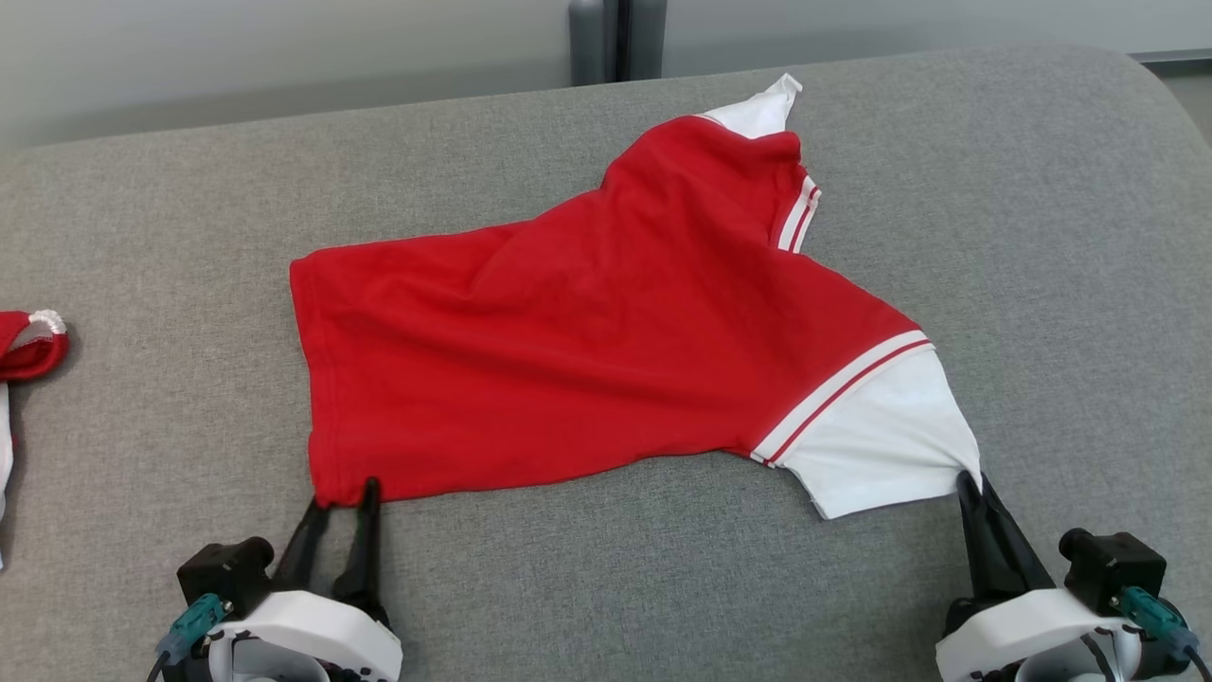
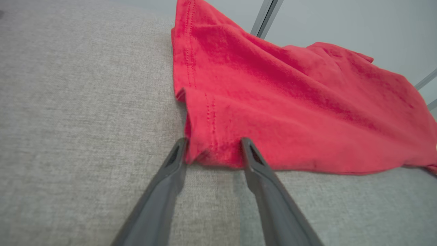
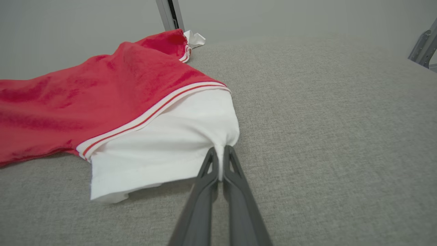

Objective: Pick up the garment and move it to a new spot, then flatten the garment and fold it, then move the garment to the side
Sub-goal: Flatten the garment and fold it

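The red garment is bunched up at its hem corner and the rest of it lies slack. My left gripper will next grab the garment by that bunched corner (image 1: 346, 491).
A red garment (image 1: 587, 332) with white, striped sleeves lies rumpled on the grey cloth-covered table (image 1: 1042, 237). My left gripper (image 1: 343, 497) stands open at the garment's near left hem corner (image 2: 211, 150), one finger on each side of the bunched corner. My right gripper (image 1: 973, 485) is shut on the edge of the near white sleeve (image 3: 164, 143), where the cloth is pinched into a peak between the fingertips (image 3: 220, 160). The far white sleeve (image 1: 762, 109) lies at the back.
Another red and white piece of cloth (image 1: 24, 350) lies at the table's left edge. A grey post (image 1: 615, 38) stands behind the table against the pale wall. Bare table stretches to the right (image 3: 324, 119) and along the front.
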`<state>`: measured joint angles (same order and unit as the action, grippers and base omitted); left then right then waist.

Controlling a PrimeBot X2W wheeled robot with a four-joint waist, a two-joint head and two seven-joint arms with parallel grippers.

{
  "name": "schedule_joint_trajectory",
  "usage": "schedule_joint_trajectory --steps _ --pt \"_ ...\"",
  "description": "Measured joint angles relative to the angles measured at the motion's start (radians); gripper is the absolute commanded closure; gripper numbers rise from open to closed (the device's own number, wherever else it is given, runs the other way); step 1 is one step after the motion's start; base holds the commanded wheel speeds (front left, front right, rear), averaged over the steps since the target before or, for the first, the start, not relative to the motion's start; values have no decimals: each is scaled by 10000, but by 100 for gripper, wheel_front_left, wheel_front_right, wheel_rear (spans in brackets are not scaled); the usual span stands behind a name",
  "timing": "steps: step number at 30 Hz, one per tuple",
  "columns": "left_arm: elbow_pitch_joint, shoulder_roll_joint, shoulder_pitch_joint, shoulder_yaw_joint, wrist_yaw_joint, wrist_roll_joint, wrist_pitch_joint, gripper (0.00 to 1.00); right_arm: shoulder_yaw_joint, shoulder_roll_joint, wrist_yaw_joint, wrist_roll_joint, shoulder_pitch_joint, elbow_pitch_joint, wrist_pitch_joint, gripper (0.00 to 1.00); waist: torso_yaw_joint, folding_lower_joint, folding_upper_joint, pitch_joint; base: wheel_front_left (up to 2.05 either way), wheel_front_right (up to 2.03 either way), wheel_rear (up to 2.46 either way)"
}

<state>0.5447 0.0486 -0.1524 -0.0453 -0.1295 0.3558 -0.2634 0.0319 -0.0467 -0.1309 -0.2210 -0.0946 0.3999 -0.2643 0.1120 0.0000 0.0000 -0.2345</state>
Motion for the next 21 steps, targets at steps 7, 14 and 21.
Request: schedule_joint_trajectory --steps 7,14,21 --pt "-652 17 5 15 0 54 2 100 -205 6 0 -299 -46 -384 2 100 -47 0 0 294 0 0 0" --pt "-2217 228 -223 -213 0 174 4 100 -811 4 0 -734 -755 -1446 2 100 -259 0 0 749 0 0 0" --pt "-3530 1597 -2041 -878 -2 341 121 100 -1160 -125 0 -383 -2501 -2894 0 100 -535 1 0 1596 0 0 0"
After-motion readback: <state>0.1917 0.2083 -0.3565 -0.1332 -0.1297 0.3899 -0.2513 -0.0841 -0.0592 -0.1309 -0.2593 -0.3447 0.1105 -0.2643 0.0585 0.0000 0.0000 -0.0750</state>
